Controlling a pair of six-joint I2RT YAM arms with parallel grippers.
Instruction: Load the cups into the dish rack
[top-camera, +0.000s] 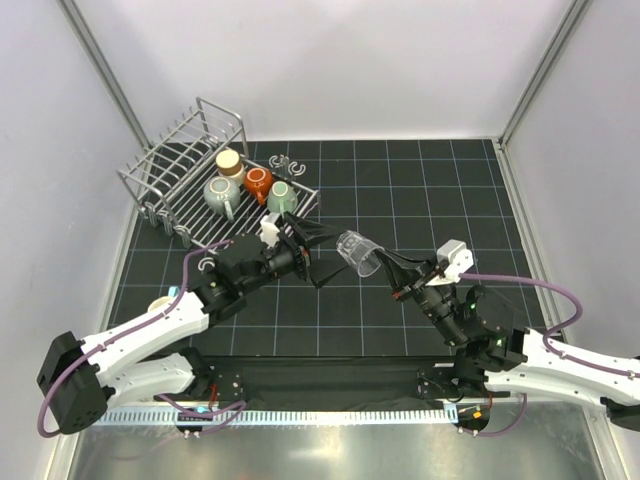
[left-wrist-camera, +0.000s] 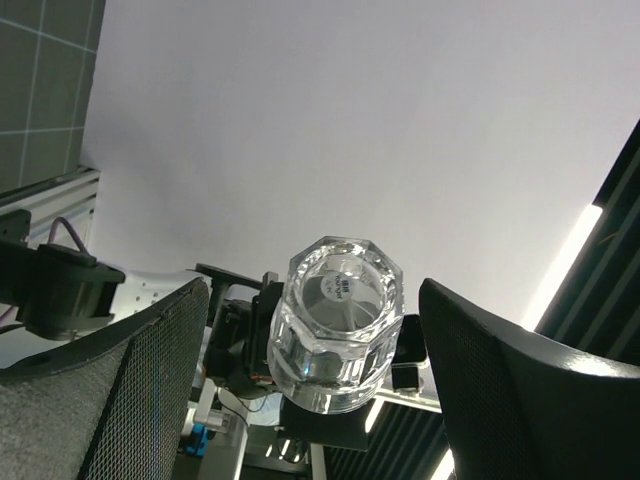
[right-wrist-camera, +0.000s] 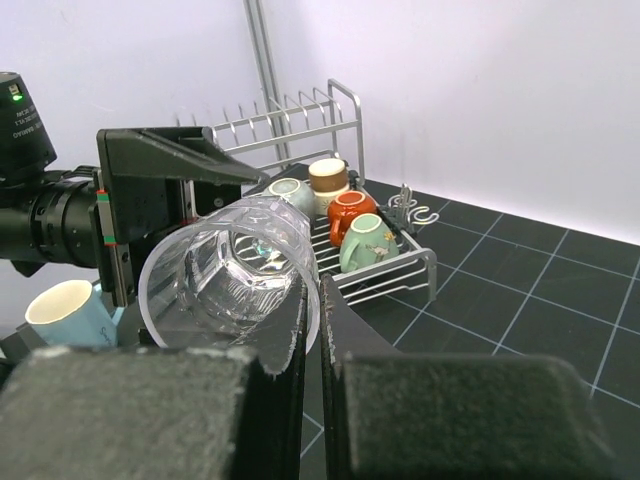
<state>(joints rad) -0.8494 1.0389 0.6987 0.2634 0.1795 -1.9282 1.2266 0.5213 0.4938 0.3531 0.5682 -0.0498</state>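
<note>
I should next take the clear glass by its base end (top-camera: 347, 246) with my left gripper, to load it with its opening down into the dish rack (top-camera: 180, 170). This leaves the glass's rim free.
My right gripper (top-camera: 392, 268) is shut on the rim of the clear glass (top-camera: 358, 252) and holds it on its side in mid-air, base toward the left arm. In the right wrist view my right gripper (right-wrist-camera: 315, 300) pinches the glass wall (right-wrist-camera: 230, 265). My left gripper (top-camera: 325, 257) is open, with a finger on each side of the glass and gaps showing in the left wrist view (left-wrist-camera: 335, 325). The dish rack (top-camera: 180, 170) at the back left holds a grey-green mug (top-camera: 221, 195), a beige cup (top-camera: 229, 160), an orange-red cup (top-camera: 257, 181) and a mint green cup (top-camera: 281, 197).
A light blue cup with a cream inside (top-camera: 160, 303) stands on the mat beside the left arm and also shows in the right wrist view (right-wrist-camera: 65, 310). Small grey clips lie behind the rack (top-camera: 285, 162) and near the left arm (top-camera: 205, 263). White walls enclose the dark gridded mat (top-camera: 420, 200).
</note>
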